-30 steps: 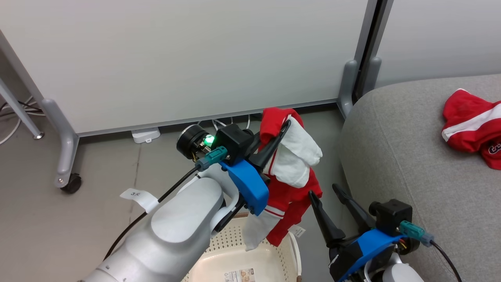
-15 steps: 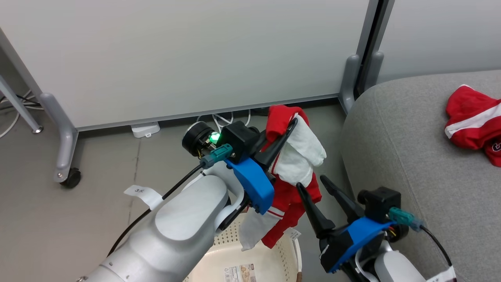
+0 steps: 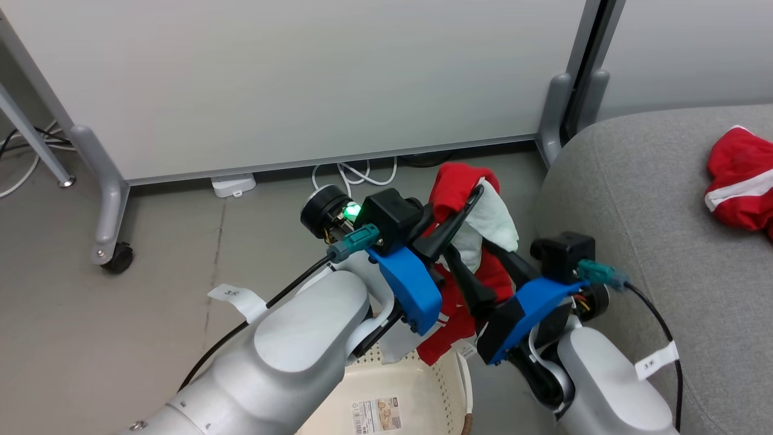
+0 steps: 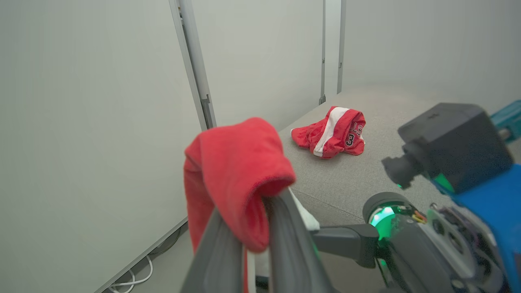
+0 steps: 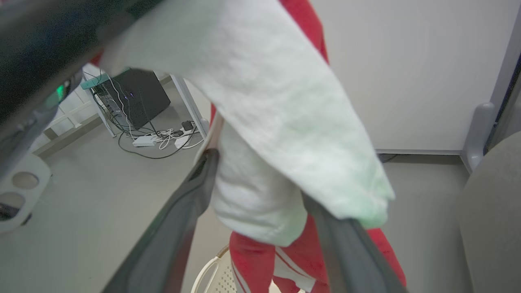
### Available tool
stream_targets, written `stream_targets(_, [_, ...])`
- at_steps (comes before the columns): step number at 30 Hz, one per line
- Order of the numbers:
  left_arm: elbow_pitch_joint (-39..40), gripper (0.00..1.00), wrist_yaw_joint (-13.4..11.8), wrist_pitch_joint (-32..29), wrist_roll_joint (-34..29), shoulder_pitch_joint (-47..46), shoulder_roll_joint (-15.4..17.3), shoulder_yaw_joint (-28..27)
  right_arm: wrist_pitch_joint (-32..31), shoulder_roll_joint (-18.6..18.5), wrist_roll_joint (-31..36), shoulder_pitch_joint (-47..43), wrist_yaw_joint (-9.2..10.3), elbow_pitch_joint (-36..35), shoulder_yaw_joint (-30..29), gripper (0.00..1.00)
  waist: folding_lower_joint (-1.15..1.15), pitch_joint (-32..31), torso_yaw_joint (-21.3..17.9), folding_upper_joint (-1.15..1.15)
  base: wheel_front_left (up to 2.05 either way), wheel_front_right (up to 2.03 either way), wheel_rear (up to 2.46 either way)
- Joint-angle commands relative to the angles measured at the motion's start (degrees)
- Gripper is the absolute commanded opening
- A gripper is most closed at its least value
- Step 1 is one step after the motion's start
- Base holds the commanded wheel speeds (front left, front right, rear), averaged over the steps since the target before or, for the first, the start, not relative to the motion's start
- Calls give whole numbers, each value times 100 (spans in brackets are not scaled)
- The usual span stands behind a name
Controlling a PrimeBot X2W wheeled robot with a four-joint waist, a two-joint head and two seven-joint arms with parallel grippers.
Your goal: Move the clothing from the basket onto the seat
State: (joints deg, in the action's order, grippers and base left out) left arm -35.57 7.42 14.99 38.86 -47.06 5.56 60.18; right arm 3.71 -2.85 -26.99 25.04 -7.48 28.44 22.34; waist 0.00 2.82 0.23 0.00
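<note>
My left fingers already hold the red garment's top, so my right gripper should next grab its white panel hanging free [image 3: 468,250] below them.
My left gripper [image 3: 474,196] is shut on a red and white garment [image 3: 483,223] that hangs above the cream basket [image 3: 454,386]. In the left wrist view red fabric [image 4: 236,179] drapes over its closed fingers [image 4: 285,240]. My right gripper [image 3: 471,249] is open, and its two dark fingers stand on either side of the hanging cloth. The white cloth [image 5: 260,203] sits between those fingers [image 5: 183,219] in the right wrist view. A second red garment [image 3: 740,181] with a white stripe lies on the grey seat [image 3: 634,199]; its dark logo [image 4: 353,134] shows.
White partition panels with grey feet stand behind, one on a caster [image 3: 118,257]. Cables [image 3: 356,175] and a white adapter [image 3: 234,184] lie at the panel's base. A label sticker [image 3: 377,414] is on the basket's bottom. A dark box [image 5: 138,95] with wires sits on the floor.
My right gripper has risen and moved left until its open fingers straddle the hanging garment. The left gripper keeps its hold. The head view has shifted slightly.
</note>
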Motion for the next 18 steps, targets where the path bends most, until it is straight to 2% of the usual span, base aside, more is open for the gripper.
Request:
stream_targets(1, [25, 0, 8, 28, 46, -91, -5, 20, 64, -7, 34, 169, -3, 117, 0, 100, 0, 4, 6, 0, 0, 0, 0])
stream_targets(5, [47, 0, 8, 28, 82, -119, -23, 52, 128, -6, 380, 543, -3, 624, 29, 100, 0, 9, 28, 0, 0, 0, 0])
stream_targets(12, [78, 0, 8, 29, 133, -143, -46, 88, 239, -7, 611, 989, -3, 1212, 238, 100, 0, 10, 69, 0, 0, 0, 0])
stream_targets(13, [81, 0, 9, 29, 138, -144, -47, 92, 252, -7, 597, 1023, -3, 1269, 253, 91, 0, 9, 75, 0, 0, 0, 0])
stream_targets(14, [83, 0, 9, 29, 137, -146, -49, 95, 256, -7, 602, 1063, -3, 1329, 279, 44, 0, 7, 80, 0, 0, 0, 0])
stream_targets(15, [83, 0, 9, 29, 137, -146, -50, 99, 278, -6, 607, 1099, -3, 1379, 302, 9, 0, 5, 84, 0, 0, 0, 0])
stream_targets(16, [82, 0, 9, 29, 142, -146, -50, 101, 294, -6, 589, 1126, -3, 1421, 326, 0, 0, 3, 86, 0, 0, 0, 0])
stream_targets(18, [74, 0, 9, 29, 155, -145, -49, 105, 328, -6, 548, 1153, -3, 1495, 382, 0, 0, -1, 88, 0, 0, 0, 0])
